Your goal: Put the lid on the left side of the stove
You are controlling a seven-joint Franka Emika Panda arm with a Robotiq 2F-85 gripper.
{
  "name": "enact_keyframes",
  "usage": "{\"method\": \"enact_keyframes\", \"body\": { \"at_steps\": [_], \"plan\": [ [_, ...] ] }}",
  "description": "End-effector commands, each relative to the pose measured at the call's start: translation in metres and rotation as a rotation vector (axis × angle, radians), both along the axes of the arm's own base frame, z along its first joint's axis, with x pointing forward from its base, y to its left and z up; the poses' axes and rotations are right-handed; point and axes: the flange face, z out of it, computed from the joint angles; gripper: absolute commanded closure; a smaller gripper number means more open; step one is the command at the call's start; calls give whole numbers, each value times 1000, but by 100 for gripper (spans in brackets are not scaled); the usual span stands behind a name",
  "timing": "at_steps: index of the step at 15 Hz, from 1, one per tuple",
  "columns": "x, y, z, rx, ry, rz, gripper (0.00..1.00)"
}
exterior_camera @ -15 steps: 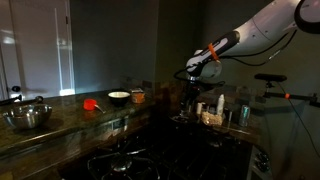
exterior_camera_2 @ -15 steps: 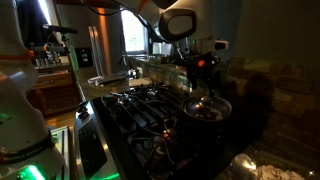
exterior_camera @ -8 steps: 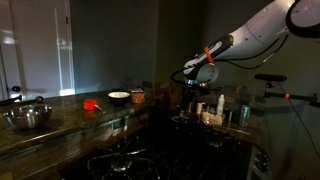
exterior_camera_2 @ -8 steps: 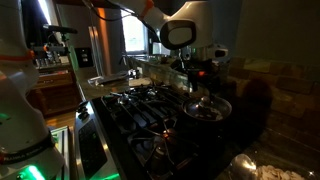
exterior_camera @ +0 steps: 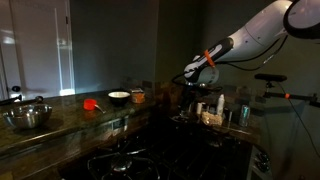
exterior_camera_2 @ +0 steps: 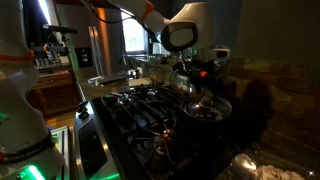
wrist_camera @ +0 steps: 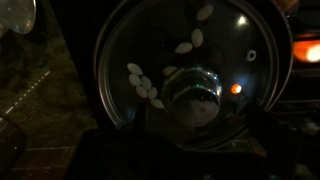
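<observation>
I need to grab the lid from above by its central knob (wrist_camera: 193,92) next, with my gripper's fingers on either side. That leaves the lid's rim free, so I can set the lid flat on the stove.
The scene is very dark. The lid (wrist_camera: 165,45), round and shiny with a central knob (wrist_camera: 193,92), fills the wrist view. In an exterior view it (exterior_camera_2: 207,105) rests on a dark pan at the far right of the black stove (exterior_camera_2: 140,105). My gripper (wrist_camera: 197,140) hovers just above the knob, and its dark fingers seem to stand apart on either side of it. It looks open and holds nothing. The gripper shows in both exterior views (exterior_camera: 190,97) (exterior_camera_2: 203,80). The stove's near burners (exterior_camera: 125,160) are faintly visible.
A deep steel mixing bowl (exterior_camera: 27,117), a red object (exterior_camera: 91,103) and a small black bowl (exterior_camera: 118,97) stand on the counter. Bottles and jars (exterior_camera: 220,106) crowd beside the gripper. The stove's dark grates stretch away from the lid. An orange light (wrist_camera: 305,50) glows nearby.
The arm has shifted slightly and come a little lower over the lid. The lid has not moved.
</observation>
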Motion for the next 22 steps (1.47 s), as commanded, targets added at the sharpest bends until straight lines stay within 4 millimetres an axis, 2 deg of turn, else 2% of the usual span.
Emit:
{"method": "enact_keyframes", "body": {
  "at_steps": [1,2,4,5,6,7,8,10,15,22],
  "plan": [
    [0,-2,-12,-17,23,-20,4],
    [1,-2,-14,-21,26,-22,8],
    [2,2,-16,-19,32,-14,21],
    [3,3,-17,-22,29,-7,33],
    [3,5,-18,-21,31,-1,39],
    [3,7,-17,-21,31,3,53],
    [3,9,-16,-21,31,1,63],
    [1,10,-11,-36,19,5,76],
    [1,19,6,-89,5,45,76],
    [5,38,50,-82,9,118,76]
  ]
}}
